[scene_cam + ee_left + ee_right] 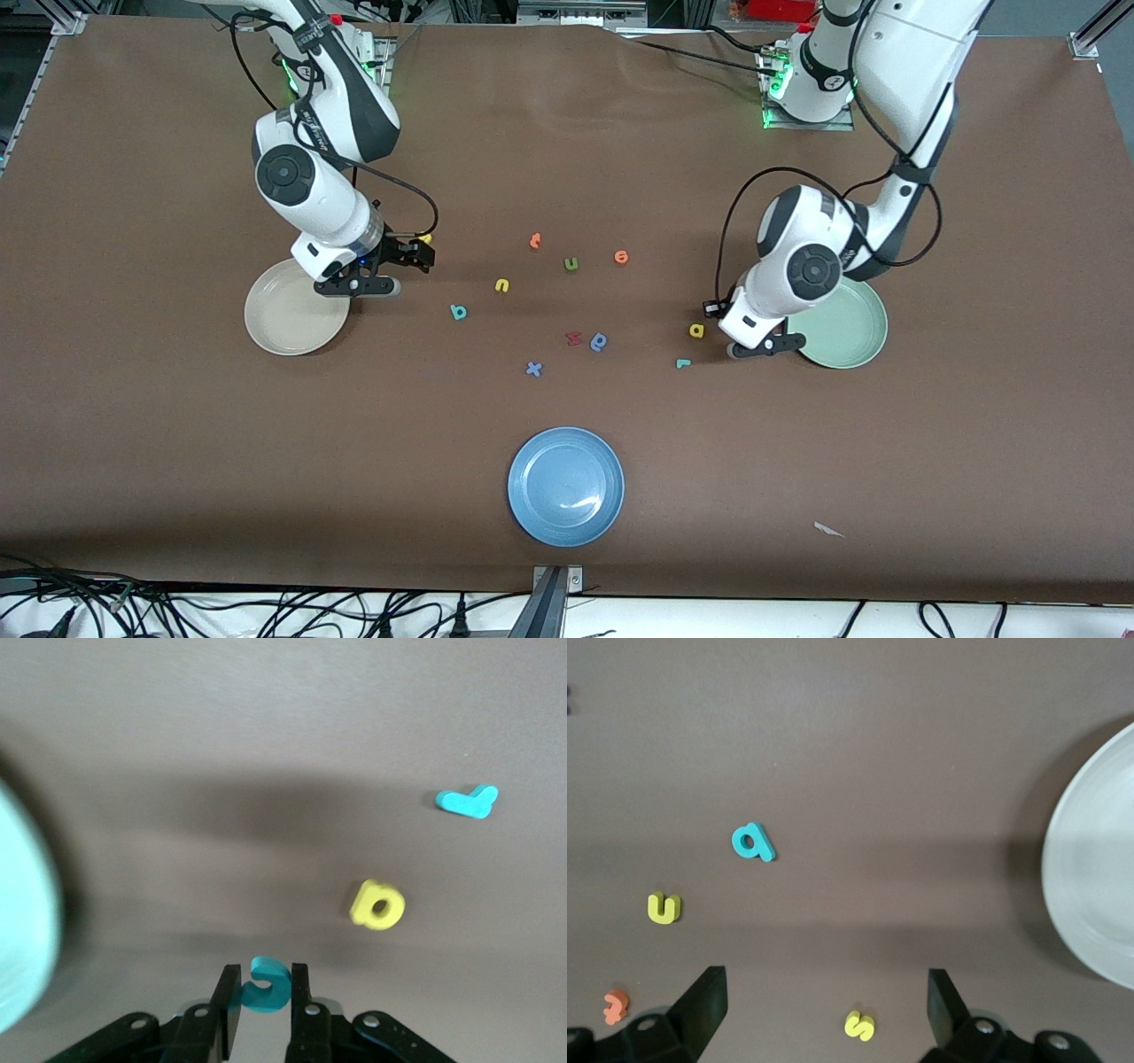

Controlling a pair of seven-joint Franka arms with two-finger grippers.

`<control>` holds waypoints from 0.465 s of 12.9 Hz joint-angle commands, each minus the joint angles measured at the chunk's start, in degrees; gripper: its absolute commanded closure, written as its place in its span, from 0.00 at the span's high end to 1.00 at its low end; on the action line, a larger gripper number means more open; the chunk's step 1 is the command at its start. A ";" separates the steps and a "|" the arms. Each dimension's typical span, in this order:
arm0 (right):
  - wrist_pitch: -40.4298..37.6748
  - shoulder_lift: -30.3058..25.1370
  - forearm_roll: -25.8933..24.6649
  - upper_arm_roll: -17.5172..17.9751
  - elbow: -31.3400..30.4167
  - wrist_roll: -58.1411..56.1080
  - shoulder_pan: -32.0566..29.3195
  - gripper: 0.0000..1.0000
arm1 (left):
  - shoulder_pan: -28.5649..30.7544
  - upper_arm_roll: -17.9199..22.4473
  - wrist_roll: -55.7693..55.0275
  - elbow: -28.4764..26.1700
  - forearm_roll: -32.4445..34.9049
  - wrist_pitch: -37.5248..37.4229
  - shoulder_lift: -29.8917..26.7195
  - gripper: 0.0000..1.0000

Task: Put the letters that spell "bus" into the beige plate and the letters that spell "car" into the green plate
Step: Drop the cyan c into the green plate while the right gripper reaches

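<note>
The teal c (267, 993) is hanging short of the green plate's rim (55, 929). My left gripper should keep holding the c and move about 17 cm across, over the plate, before it lets go.
My left gripper (263, 981) is shut on the teal c (268, 985). In the front view it (766, 347) hangs at the rim of the green plate (849, 324), whose edge (22, 921) shows in the left wrist view. The yellow a (696, 330) (378, 904) and teal r (682, 362) (467, 801) lie on the table beside it. My right gripper (357, 286) (824, 983) is open and holds nothing, up beside the beige plate (292, 310) (1099, 886). The yellow s (425, 238) (859, 1025) lies below it. The teal b (458, 311) (753, 842) and yellow u (502, 284) (664, 908) lie toward mid-table.
Mid-table lie an orange t (534, 240), an olive u (570, 263), an orange e (621, 256), a red letter (573, 338), a blue round letter (600, 341) and a blue x (533, 369). A bright blue plate (565, 486) sits nearest the front camera.
</note>
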 commanded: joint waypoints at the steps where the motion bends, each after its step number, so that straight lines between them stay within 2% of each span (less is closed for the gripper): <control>1: 4.02 -3.78 0.77 2.30 -6.34 1.43 -0.58 1.00 | 4.52 -0.15 6.67 2.47 3.26 -9.99 -2.57 0.09; 3: 4.63 -4.66 0.69 2.65 -8.28 1.43 -0.49 1.00 | 9.09 -0.24 12.30 1.95 5.99 -13.26 -3.80 0.10; 6: 7.43 -6.50 0.25 2.83 -13.01 1.17 -0.49 1.00 | 14.37 -0.24 20.57 1.25 6.18 -13.45 -3.28 0.11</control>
